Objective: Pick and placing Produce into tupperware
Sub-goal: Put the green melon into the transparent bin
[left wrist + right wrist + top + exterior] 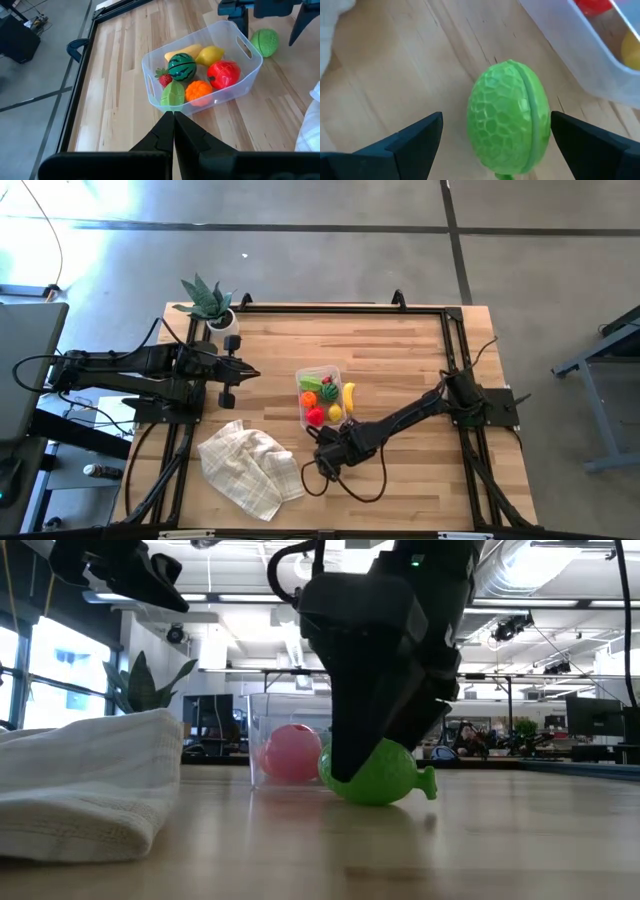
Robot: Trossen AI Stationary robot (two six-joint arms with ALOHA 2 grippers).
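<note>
I should grab the green bumpy fruit around its rounded body (505,120) with my right gripper next, to put it in the tupperware (595,45).
The tupperware (235,85) is a clear tub at the table's middle (318,372). It holds a lemon (210,55), a small watermelon (181,67), a strawberry, a red fruit (223,74), an orange (198,91) and a pale green piece, and a banana (182,51) lies on the wood just right of it. One round green bumpy fruit (507,117) rests on the wood just near of the tub (380,775). My right gripper (496,122) is open and low over it (325,448), one finger on each side with a gap showing. My left gripper (173,117) is shut, waiting left of the tub (250,374).
A crumpled white checked towel (250,465) lies on the table's near left, close to the right gripper. A potted spiky plant (208,302) stands at the far left corner. A black rail (340,308) frames the table. A loose cable (350,485) loops near the right arm.
</note>
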